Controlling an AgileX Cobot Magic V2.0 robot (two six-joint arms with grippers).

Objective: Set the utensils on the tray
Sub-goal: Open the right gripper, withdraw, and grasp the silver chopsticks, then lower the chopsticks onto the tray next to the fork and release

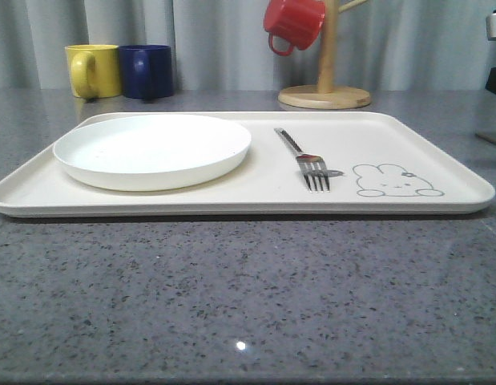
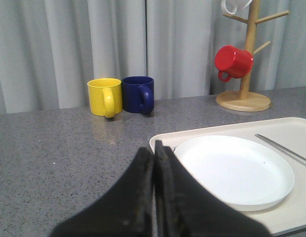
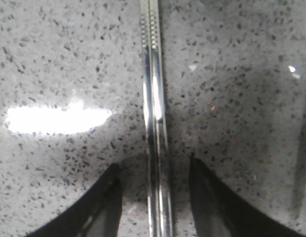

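Note:
My right gripper closes on the pair of chopsticks now: its fingers reach down beside them, low over the speckled counter, so closing would catch them.
The cream tray [image 1: 440, 144] with its rabbit drawing lies across the table. On it rest a round white plate [image 1: 151, 150] at the left and a silver fork [image 1: 305, 160] toward the right. From the left wrist, the plate [image 2: 237, 170], the tray's corner [image 2: 165, 139] and a fork handle [image 2: 281, 147] show past my left gripper [image 2: 154, 150], whose jaws are pressed together on nothing. The pair of metal chopsticks [image 3: 153, 98] lies side by side on the speckled counter. My right gripper [image 3: 153, 168] is open just above them, one finger on each side, apart from the metal.
A yellow mug [image 1: 94, 70] and a blue mug [image 1: 147, 71] stand behind the tray at the back left. A wooden mug tree [image 1: 325, 84] holds a red mug [image 1: 293, 24] at the back. Grey speckled counter [image 1: 248, 305] spreads in front of the tray.

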